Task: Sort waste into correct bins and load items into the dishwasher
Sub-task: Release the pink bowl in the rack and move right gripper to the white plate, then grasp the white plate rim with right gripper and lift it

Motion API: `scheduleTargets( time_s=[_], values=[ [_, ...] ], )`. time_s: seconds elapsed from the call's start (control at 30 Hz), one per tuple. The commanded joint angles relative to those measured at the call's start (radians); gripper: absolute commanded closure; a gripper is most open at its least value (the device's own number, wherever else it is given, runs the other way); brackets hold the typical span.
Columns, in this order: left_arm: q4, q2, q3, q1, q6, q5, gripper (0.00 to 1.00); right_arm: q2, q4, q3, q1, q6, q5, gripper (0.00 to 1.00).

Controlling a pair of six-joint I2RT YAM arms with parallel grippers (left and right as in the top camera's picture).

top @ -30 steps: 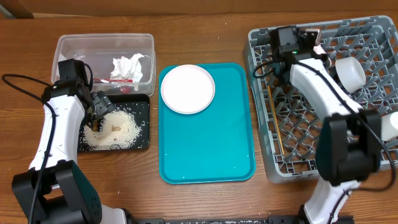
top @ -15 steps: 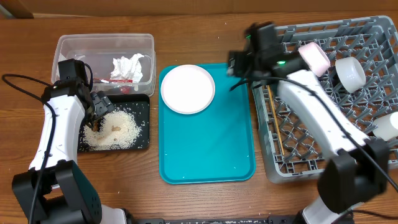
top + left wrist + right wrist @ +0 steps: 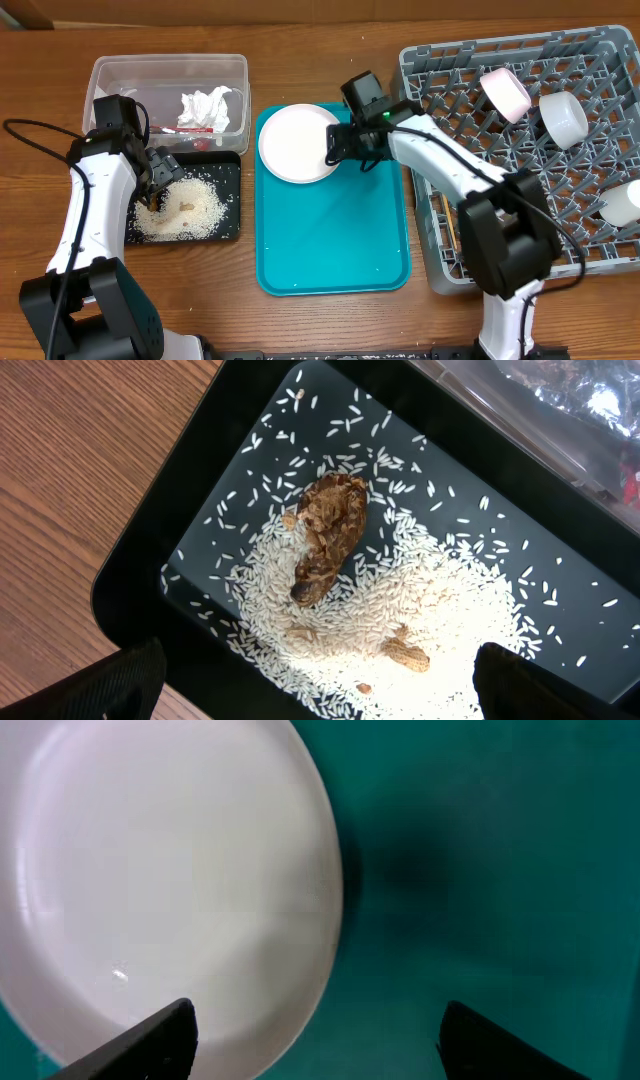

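Note:
The plate's rim passes between the open fingers of my right gripper but lies below their ends, so it is too early to close; my right gripper needs to move lower first.
A large white plate [image 3: 300,142] lies at the back of the teal tray [image 3: 335,240]. My right gripper [image 3: 345,155] is open and empty over the plate's right edge; in the right wrist view its fingers [image 3: 315,1040] straddle the plate's rim [image 3: 160,880]. My left gripper [image 3: 155,185] is open and empty above the black tray [image 3: 225,200], which holds rice [image 3: 400,610] and a brown scrap [image 3: 325,535]. The clear tub [image 3: 110,75] holds the napkin [image 3: 208,105] and wrapper [image 3: 200,130]. The grey rack [image 3: 470,230] holds a pink bowl [image 3: 505,92], a pale bowl [image 3: 563,117], a cup [image 3: 625,203] and chopsticks [image 3: 447,215].
The teal tray stands between the bins on the left and the rack on the right. The rack's left wall is close to my right arm. A peanut-like piece [image 3: 405,653] lies in the rice. Bare wooden table runs along the front.
My right arm has swung left from the back of the rack to the plate, leaving the pink bowl in the rack. The left arm has not moved.

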Motion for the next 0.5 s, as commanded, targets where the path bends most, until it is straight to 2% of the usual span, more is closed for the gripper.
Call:
scheduleTargets(
  time_s=[0.0, 0.1, 0.3, 0.47],
  values=[
    [0.001, 0.008, -0.005, 0.002, 0.008, -0.003, 0.0, 0.048, -0.006, -0.002, 0.007, 0.022, -0.006, 0.26],
    [0.001, 0.008, -0.005, 0.002, 0.008, -0.003, 0.0, 0.06, -0.017, -0.002, 0.007, 0.022, -0.005, 0.39],
    [0.001, 0.008, -0.005, 0.002, 0.008, -0.003, 0.0, 0.062, -0.057, -0.002, 0.006, 0.023, -0.005, 0.77],
    [0.001, 0.008, -0.005, 0.002, 0.008, -0.003, 0.0, 0.062, -0.111, -0.002, 0.006, 0.022, -0.005, 0.89]
  ],
)
